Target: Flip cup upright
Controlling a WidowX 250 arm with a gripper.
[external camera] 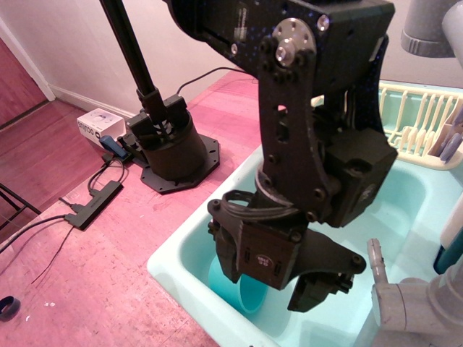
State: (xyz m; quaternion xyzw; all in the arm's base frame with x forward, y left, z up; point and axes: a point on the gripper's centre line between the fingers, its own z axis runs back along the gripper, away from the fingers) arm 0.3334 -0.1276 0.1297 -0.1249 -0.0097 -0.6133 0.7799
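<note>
My gripper is to grab the teal cup by its open rim (251, 311) next, to flip the cup upright in the sink (325, 307).
The teal cup (242, 295) is in the pale mint sink basin (170, 264), near its front left wall. Only its lower part shows below the gripper, so I cannot tell whether it stands or lies. My black gripper (271, 289) hangs down into the basin right over the cup. Its jaws stand apart: the left finger (230, 262) is in front of the cup's top, and the right finger (315, 293) is a little to the right of the cup, with a gap. Contact with the cup cannot be made out.
A grey faucet (405, 307) stands at the front right of the sink. A cream dish rack (419, 123) sits at the back right. The black base (170, 148) of my robot arm, a white box (98, 124) and cables are on the pink tabletop at left.
</note>
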